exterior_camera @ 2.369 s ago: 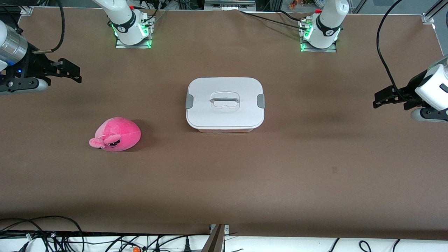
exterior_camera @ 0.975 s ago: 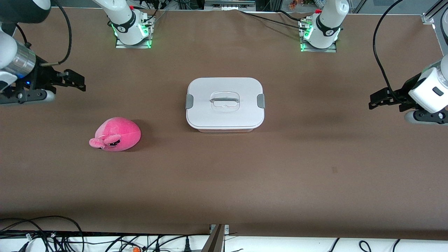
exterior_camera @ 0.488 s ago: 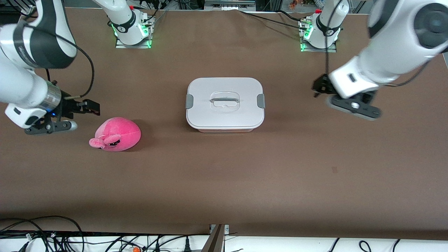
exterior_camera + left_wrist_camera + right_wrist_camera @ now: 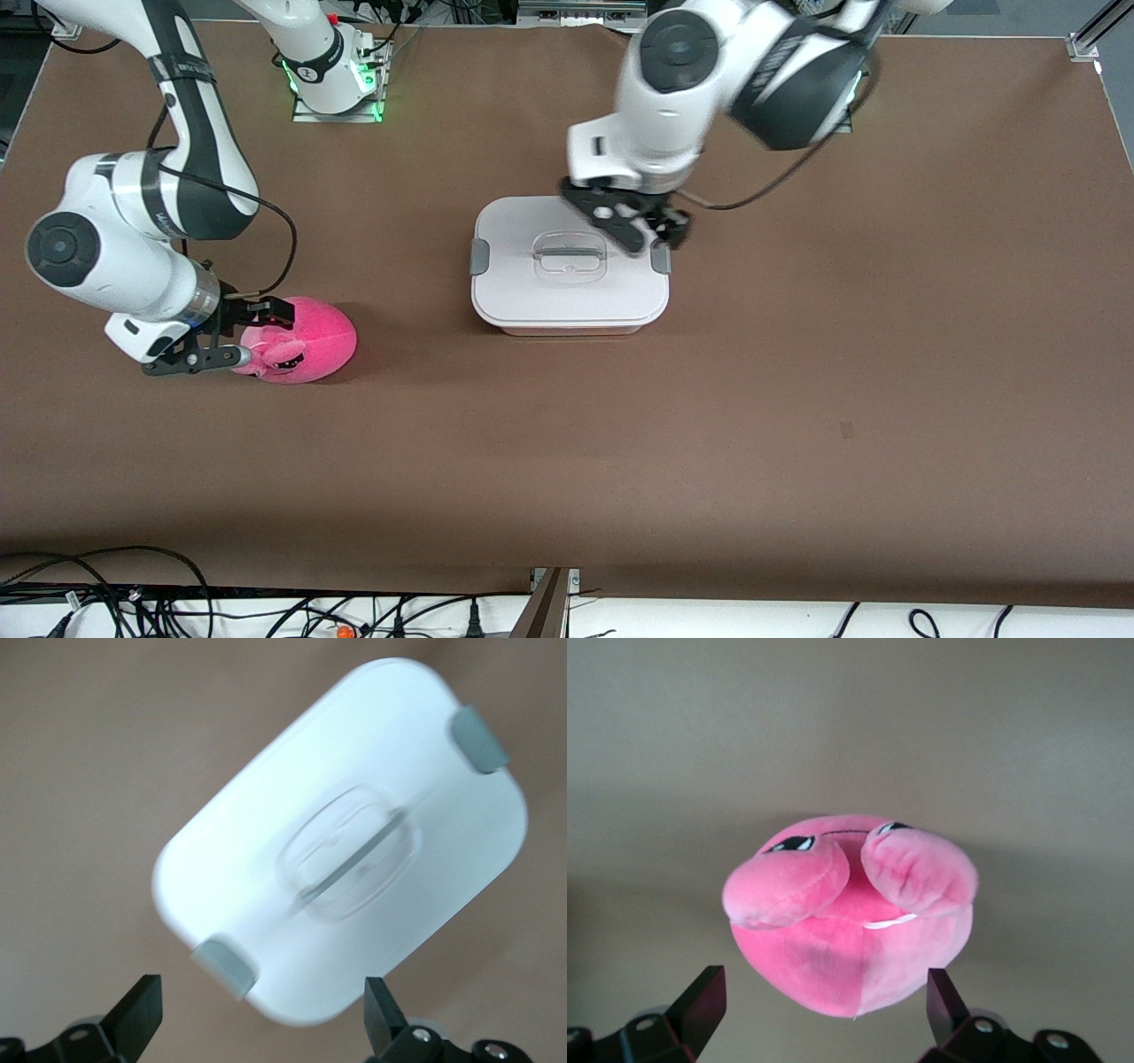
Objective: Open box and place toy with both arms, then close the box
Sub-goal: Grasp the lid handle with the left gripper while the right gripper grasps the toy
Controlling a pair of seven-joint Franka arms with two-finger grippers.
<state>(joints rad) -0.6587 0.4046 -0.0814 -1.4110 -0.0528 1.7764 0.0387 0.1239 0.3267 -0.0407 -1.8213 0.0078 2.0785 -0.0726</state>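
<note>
The robot next needs to use its left gripper to grab the white lid by the narrow handle bar [image 4: 570, 253] [image 4: 354, 858] in the lid's clear hollow, because the lid is much wider than the gripper's open fingers.
The box [image 4: 567, 288] sits mid-table with its white lid on, a grey clip [image 4: 478, 256] at each short side and a clear recessed handle [image 4: 569, 255]. My left gripper [image 4: 654, 237] hangs open over the lid's edge toward the left arm's end. In the left wrist view that gripper [image 4: 263, 1014] brackets a lid corner beside one clip [image 4: 226, 964], holding nothing. The pink plush toy [image 4: 310, 337] lies toward the right arm's end, nearer the front camera than the box. My right gripper [image 4: 257, 335] is open at the toy. In the right wrist view the toy [image 4: 850, 912] lies just ahead of the right gripper [image 4: 824, 1003].
The brown table [image 4: 797, 399] stretches around both things. The two arm bases [image 4: 332, 80] [image 4: 806, 89] stand along the table's edge farthest from the front camera. Cables [image 4: 133, 602] lie below the edge nearest that camera.
Both arms swung in from the table's ends. The left gripper moved over the box lid. The right gripper came down to the toy. Box and toy have not moved.
</note>
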